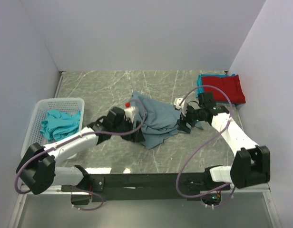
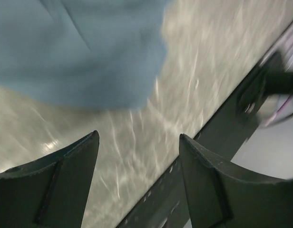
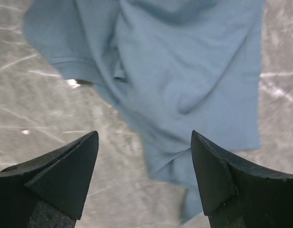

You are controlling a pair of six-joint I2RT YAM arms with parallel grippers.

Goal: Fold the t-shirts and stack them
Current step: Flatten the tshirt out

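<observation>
The right gripper next needs to grab a fold (image 1: 183, 128) (image 3: 159, 164) of the blue-grey t-shirt, across from the left gripper, so that the t-shirt can be spread open for folding.
A dusty blue-grey t-shirt (image 1: 158, 118) lies crumpled in the middle of the marble table. My left gripper (image 1: 136, 134) sits at its left edge and my right gripper (image 1: 183, 124) at its right edge. In the left wrist view the left gripper (image 2: 139, 137) is open over bare table, with the blue-grey t-shirt (image 2: 80, 47) just beyond its tips. The right gripper (image 3: 144, 135) is open too, and the blue-grey t-shirt (image 3: 184, 61) lies on the table below its fingers, unpinched. A folded red t-shirt (image 1: 227, 88) lies at the back right on a teal one (image 1: 200, 80). Another teal t-shirt (image 1: 58, 123) is bunched in the basket.
A white mesh basket (image 1: 42, 107) stands at the left edge of the table. Walls close in the back and both sides. A black rail (image 1: 146, 180) carrying the arm bases runs along the near edge.
</observation>
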